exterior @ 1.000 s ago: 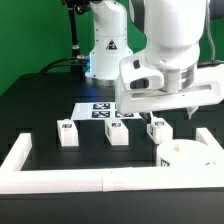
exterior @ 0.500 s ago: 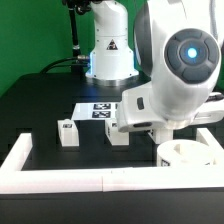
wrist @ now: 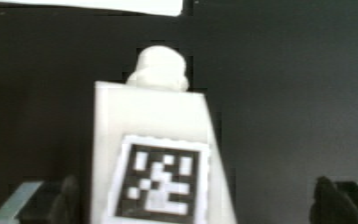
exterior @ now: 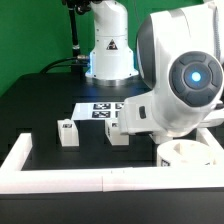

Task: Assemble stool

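Note:
My gripper closes on the tagged leg block (wrist: 156,130) now, since my fingers stand on both sides of the block, level with its tag.
In the wrist view a white leg block (wrist: 158,150) with a black-and-white marker tag and a rounded peg (wrist: 158,68) on its end stands between the two dark fingers (wrist: 37,202) of my gripper (wrist: 197,205). The jaws are open, with gaps on both sides of the block. In the exterior view two more leg blocks (exterior: 68,133) (exterior: 117,133) stand on the black table. The round white seat (exterior: 190,158) lies at the exterior view's right. The arm's wrist (exterior: 185,85) hangs low over the table and hides the fingers and the block between them.
The marker board (exterior: 98,110) lies flat behind the leg blocks. A long white border wall (exterior: 70,180) runs along the front, with a side piece (exterior: 18,152) at the exterior view's left. The robot base (exterior: 108,50) stands at the back.
The arm has come down and its wrist has turned, so its round joint cap now faces the exterior camera. It now covers the third leg block, which showed earlier.

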`<state>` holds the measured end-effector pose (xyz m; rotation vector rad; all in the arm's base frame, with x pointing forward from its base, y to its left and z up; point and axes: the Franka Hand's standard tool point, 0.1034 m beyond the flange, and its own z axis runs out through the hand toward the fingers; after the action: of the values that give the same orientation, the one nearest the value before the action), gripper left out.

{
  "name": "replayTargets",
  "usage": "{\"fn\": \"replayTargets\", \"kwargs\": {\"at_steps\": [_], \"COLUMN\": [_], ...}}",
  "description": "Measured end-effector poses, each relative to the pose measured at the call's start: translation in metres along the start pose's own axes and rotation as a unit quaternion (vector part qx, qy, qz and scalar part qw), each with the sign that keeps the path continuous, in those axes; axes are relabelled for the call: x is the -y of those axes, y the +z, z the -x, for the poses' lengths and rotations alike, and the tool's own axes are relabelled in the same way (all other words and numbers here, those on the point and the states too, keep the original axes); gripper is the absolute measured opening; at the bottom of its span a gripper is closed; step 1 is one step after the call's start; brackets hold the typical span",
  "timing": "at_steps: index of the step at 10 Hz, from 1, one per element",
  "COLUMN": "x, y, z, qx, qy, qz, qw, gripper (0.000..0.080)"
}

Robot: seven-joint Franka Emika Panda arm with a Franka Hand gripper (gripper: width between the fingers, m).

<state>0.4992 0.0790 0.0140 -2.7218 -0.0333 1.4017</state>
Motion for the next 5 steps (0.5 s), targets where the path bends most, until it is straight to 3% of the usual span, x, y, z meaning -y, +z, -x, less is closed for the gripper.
{"fn": "replayTargets", "kwargs": {"at_steps": [3,4,5], "x": [-0.0015,-0.0015,-0.0015], "y": [0.0017,0.0020,0.0021], "z": [-0.0024,-0.0024,-0.0025], "qx": [0.004,0.004,0.004], "qy": [0.000,-0.001,-0.001], "qz": [-0.001,-0.001,-0.001], "qw": [1.000,1.000,1.000], "gripper": [0.0649,0.0548,0.0548]}}
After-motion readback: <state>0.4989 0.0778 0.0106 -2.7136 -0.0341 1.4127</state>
